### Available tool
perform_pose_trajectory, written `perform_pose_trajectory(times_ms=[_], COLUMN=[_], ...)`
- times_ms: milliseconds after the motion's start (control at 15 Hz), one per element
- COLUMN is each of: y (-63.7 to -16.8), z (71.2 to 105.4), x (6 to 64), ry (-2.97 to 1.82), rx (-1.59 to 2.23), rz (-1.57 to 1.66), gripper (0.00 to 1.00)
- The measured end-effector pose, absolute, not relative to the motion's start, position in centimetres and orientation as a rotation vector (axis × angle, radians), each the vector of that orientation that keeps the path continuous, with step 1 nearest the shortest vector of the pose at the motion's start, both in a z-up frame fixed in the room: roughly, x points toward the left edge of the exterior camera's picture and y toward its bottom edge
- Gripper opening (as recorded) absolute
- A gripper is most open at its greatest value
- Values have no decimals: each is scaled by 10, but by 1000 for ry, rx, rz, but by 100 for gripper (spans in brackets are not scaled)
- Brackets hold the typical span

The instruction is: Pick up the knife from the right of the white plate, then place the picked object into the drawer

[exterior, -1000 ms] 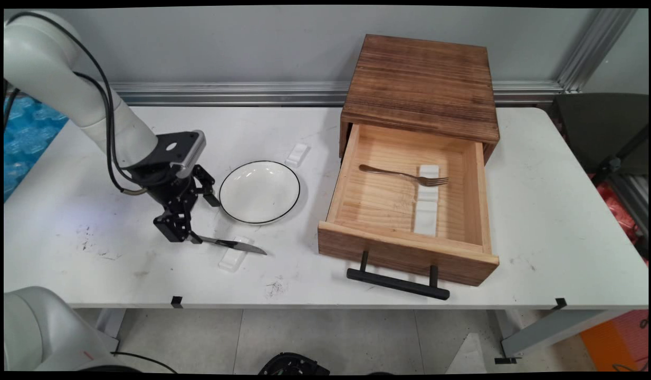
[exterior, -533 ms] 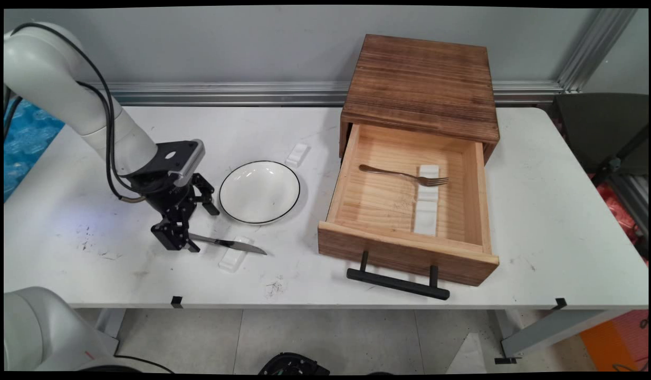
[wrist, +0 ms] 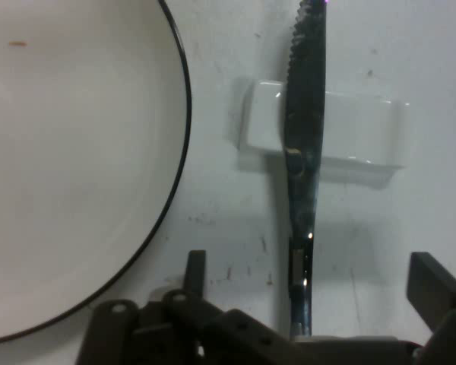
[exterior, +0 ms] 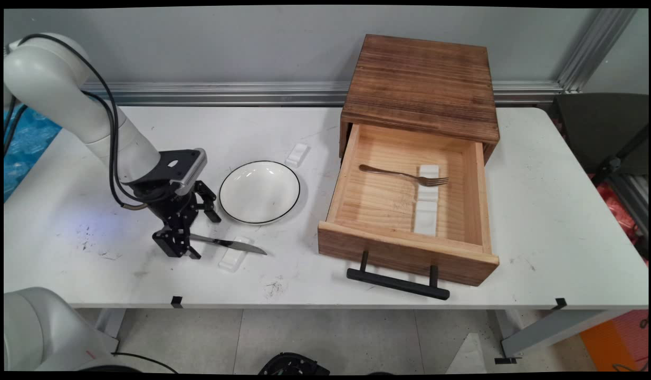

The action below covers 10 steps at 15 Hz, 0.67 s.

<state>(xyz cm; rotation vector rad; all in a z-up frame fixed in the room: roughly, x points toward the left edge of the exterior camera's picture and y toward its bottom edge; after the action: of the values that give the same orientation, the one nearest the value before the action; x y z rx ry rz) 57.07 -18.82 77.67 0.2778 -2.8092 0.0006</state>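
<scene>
The robot will next grab the knife by its handle (exterior: 203, 238) with its gripper, because the knife's serrated blade (exterior: 248, 247) is lying across the white rest.
A table knife (exterior: 228, 243) lies on the white table, its blade propped on a small white rest (exterior: 231, 259). My gripper (exterior: 191, 231) stands open low over the knife's handle end, one finger on each side of it. In the hand view the knife (wrist: 304, 152) runs up the middle across the rest (wrist: 349, 129). Its handle sits in the wide gap of the gripper (wrist: 311, 277), apart from both fingers (wrist: 195, 268). A white plate with a black rim (exterior: 259, 191) sits just right of the hand and fills the hand view's left (wrist: 76, 152).
A wooden cabinet (exterior: 423, 84) stands at the back right, its drawer (exterior: 404, 253) pulled out toward me. Inside the drawer lie a fork (exterior: 404, 175) and a long white rest (exterior: 427, 203). Another small white rest (exterior: 297, 154) lies behind the plate.
The hand has dropped a little lower toward the table and settled around the knife's handle. The knife, plate and drawer have not moved.
</scene>
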Motion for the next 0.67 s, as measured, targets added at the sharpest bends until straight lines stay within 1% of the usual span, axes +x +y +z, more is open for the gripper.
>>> perform_pose_trajectory(times_ms=[67,133,667], y=[-188,-188,-184], z=[776,774,769], x=[570,569,565], ry=[-2808,-2807,-2794], rx=[276,274,262], rz=[-1,-4,-53], gripper=[100,0,0])
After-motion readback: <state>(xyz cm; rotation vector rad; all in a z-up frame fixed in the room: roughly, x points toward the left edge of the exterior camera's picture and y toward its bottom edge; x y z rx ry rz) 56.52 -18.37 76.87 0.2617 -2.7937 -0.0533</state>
